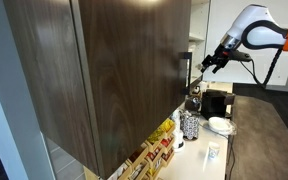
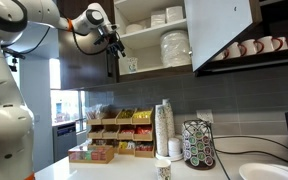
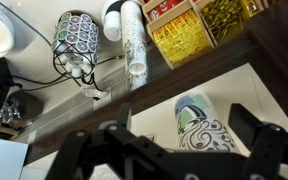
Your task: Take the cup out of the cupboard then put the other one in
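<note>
My gripper needs to move about 10 cm outward and about 2 cm up toward the white cup first and then close on it. The cup is between my open fingers but beyond them.
The cupboard [image 1: 114, 70] has dark brown wood-grain doors, and one door [image 2: 219, 30] stands open over pale shelves. A white cup with a black, blue and green pattern [image 3: 199, 125] stands on the lowest shelf and also shows in an exterior view [image 2: 132, 65]. My gripper [image 3: 194, 148] is open at the shelf front, with the cup still ahead of the fingers and no contact visible. It shows in both exterior views [image 1: 206, 65] [image 2: 118, 48]. A small white cup [image 1: 213, 153] stands on the counter below.
Stacked plates and bowls [image 2: 174, 45] fill the shelves beside the cup. Mugs [image 2: 249, 47] line an open shelf. On the counter are a stack of paper cups [image 2: 164, 128], a pod carousel [image 2: 197, 145], tea box racks [image 2: 119, 130], a plate [image 1: 221, 125] and a coffee machine [image 1: 216, 102].
</note>
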